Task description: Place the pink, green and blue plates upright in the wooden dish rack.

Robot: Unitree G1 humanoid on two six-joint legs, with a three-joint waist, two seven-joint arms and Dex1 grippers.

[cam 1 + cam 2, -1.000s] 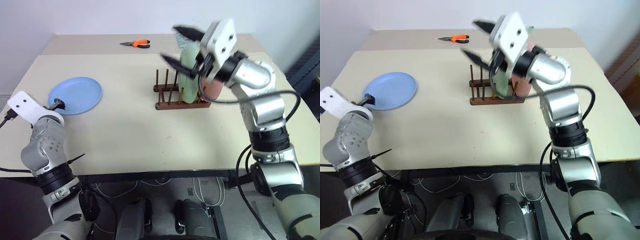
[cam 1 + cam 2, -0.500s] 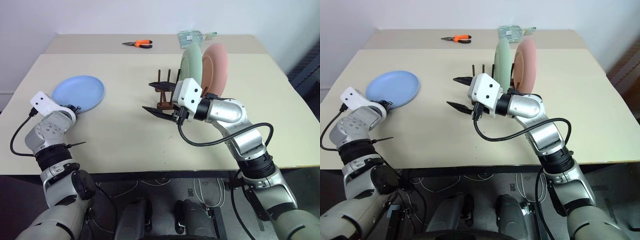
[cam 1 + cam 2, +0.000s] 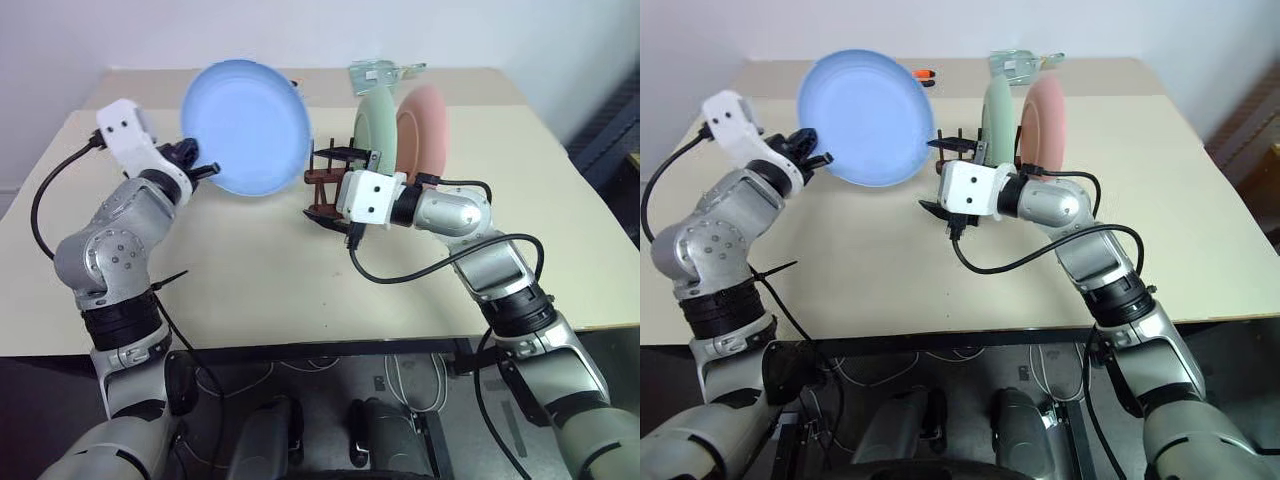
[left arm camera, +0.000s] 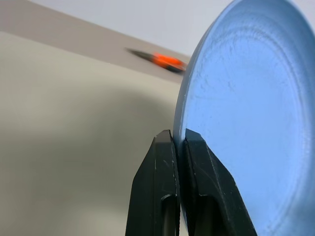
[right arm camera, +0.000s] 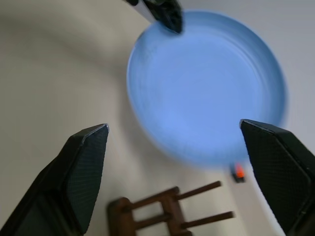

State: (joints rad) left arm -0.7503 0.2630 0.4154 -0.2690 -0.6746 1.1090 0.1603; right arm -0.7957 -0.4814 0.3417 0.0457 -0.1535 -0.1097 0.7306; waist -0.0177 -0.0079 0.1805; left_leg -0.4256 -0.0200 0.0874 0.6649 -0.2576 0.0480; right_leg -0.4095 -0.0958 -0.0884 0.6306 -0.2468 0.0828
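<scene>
The plate's broad round side is wider than the gap between my fingers. My right gripper should next grab the blue plate by its free rim edge.
My left gripper is shut on the rim of the blue plate and holds it in the air, tilted nearly upright, left of the wooden dish rack. The green plate and the pink plate stand upright in the rack, pink on the right. Level in front of the rack's left end, my right gripper is open wide with nothing in it. Its wrist view shows the blue plate between and beyond its fingers, with the rack's pegs nearer.
Orange-handled pliers lie at the table's far edge behind the blue plate. A clear packet lies at the far edge behind the rack. The beige table stretches bare in front of the rack.
My left gripper shut on the blue plate, lifted it off the table and carried it right towards the rack. My right gripper opened wider and sank a little.
</scene>
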